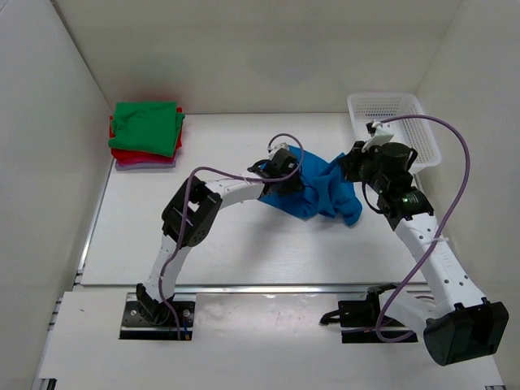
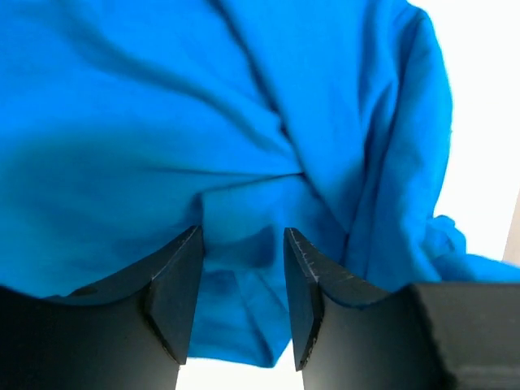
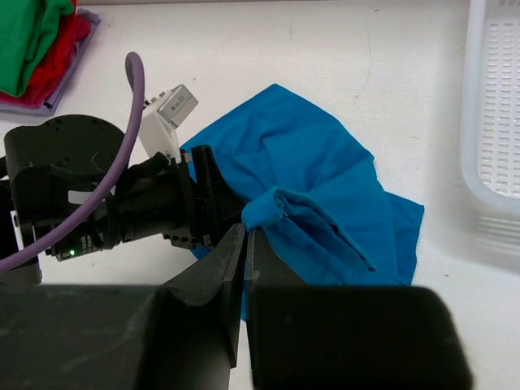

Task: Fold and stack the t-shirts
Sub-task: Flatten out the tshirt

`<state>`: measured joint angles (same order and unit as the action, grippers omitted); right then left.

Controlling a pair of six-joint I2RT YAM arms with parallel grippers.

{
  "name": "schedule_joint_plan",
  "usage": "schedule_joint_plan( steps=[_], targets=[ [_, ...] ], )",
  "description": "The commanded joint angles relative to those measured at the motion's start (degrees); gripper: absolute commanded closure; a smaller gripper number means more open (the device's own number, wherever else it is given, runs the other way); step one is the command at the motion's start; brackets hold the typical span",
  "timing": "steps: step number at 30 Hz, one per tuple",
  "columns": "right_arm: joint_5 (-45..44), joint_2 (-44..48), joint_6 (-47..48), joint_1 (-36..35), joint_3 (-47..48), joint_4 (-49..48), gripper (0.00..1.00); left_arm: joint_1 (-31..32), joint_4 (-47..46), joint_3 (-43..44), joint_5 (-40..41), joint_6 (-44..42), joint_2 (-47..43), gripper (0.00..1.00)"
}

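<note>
My left gripper closes on the blue t-shirt now, since a small fold sits between its fingers, both down at the cloth beneath.
A bright blue t-shirt [image 1: 321,193] lies crumpled mid-table, between the two arms. My left gripper [image 1: 274,172] is at its left edge, low over the cloth. In the left wrist view it [image 2: 244,244] is open, with blue cloth [image 2: 203,122] filling the view beyond the fingers and nothing pinched. At the shirt's right side, my right gripper [image 1: 352,169] is shut on a raised fold of the blue t-shirt [image 3: 280,207]; its tips [image 3: 245,230] meet under that fold. Folded t-shirts are stacked at the back left: green [image 1: 146,126] on top, then red [image 1: 122,153], pale lavender [image 1: 142,165] at the bottom.
A white mesh basket [image 1: 422,122] stands at the back right, close behind the right arm. White walls enclose the table on the left, back and right. The left arm's wrist [image 3: 89,195] fills the left of the right wrist view, close to the right fingers.
</note>
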<state>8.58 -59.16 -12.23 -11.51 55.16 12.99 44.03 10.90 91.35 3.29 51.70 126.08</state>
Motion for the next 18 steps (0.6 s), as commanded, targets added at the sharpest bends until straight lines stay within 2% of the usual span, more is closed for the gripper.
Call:
schedule_joint_plan(
  steps=[1, 2, 3, 5, 8, 11, 14, 16, 18],
  targets=[
    [0.7, 0.8, 0.6, 0.7, -0.3, -3.2, 1.0, 0.4, 3.3, 5.2, 0.7, -0.5, 1.1, 0.5],
    [0.5, 1.2, 0.3, 0.7, -0.5, -3.1, 1.0, 0.2, 3.0, 5.0, 0.6, -0.4, 1.5, 0.58],
    [0.4, 1.5, 0.7, 1.0, -0.7, -3.1, 1.0, 0.1, 2.2, 4.4, 0.7, -0.1, 0.9, 0.79],
    [0.9, 1.8, 1.3, 1.7, -1.7, -3.4, 1.0, 0.3, -5.7, -1.4, -0.6, 0.5, -3.3, 1.0],
    [-0.4, 2.6, 3.3, 3.8, -1.3, -1.9, 1.0, -1.6, -6.6, -4.3, -0.7, -0.3, -8.6, 1.0],
    [-2.4, 3.4, 6.3, 6.8, 3.4, 0.3, 1.0, -6.2, 1.1, -1.8, 1.9, -6.9, -18.0, 1.0],
    [-7.2, 3.3, 10.5, 6.2, 10.1, 2.3, 0.99, -11.9, 11.1, 6.5, 8.9, -15.1, -26.7, 1.0],
    [-7.1, 2.2, 9.0, 7.3, 14.2, 3.3, 1.0, -15.4, 18.8, 13.0, 11.8, -20.0, -30.2, 1.0],
    [-5.6, 1.9, 8.4, 9.0, 17.9, 3.8, 1.0, -18.6, 24.7, 24.3, 11.5, -22.6, -31.5, 1.0]
  ],
)
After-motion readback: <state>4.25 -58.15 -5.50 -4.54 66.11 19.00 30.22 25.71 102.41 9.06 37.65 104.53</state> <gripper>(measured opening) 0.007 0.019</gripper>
